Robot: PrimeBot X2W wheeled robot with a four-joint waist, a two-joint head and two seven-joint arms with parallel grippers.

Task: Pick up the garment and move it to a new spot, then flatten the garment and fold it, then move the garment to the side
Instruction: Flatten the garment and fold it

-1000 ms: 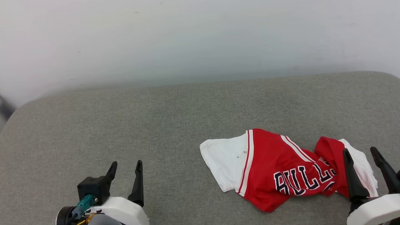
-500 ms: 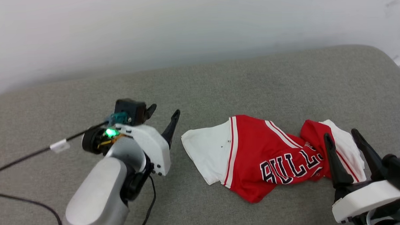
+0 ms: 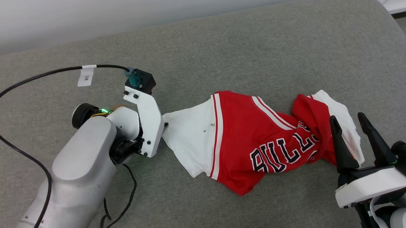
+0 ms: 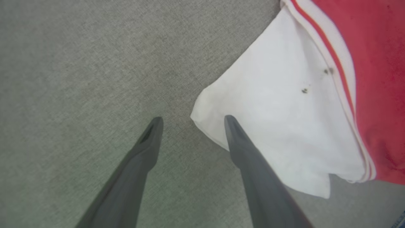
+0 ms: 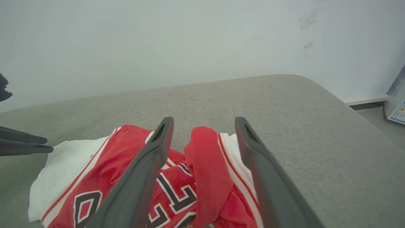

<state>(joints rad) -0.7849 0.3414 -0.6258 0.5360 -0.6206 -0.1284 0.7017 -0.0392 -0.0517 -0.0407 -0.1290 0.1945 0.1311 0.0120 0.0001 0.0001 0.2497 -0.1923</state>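
The white sleeve lies flat and only its corner narrows outward, so the left gripper will next grab the garment by its sleeve corner (image 4: 201,110).
The garment (image 3: 244,132), red with a white sleeve panel, striped trim and black white-outlined letters, lies crumpled right of centre on the grey cushion. In the left wrist view my left gripper (image 4: 193,122) is open and points down. The corner of the white sleeve (image 4: 284,120) lies between its fingertips, with one finger over the white fabric. Its white wrist housing (image 3: 145,112) hides the fingers in the head view. My right gripper (image 3: 346,117) stands open at the garment's right end. In the right wrist view the right gripper (image 5: 204,122) has a bunched red fold (image 5: 205,164) between its fingers.
The grey cushioned surface (image 3: 220,42) runs back to a white wall (image 5: 158,41) and rounds off at the right edge (image 3: 388,16). A black cable with a white tag (image 3: 86,76) loops from the left wrist over the cushion. A box corner (image 5: 395,107) stands on the floor at the far right.
The head camera has tipped down and shifted. My left arm has reached forward and right, from the near left to the white sleeve's corner. The right gripper stays at the garment's right end, open.
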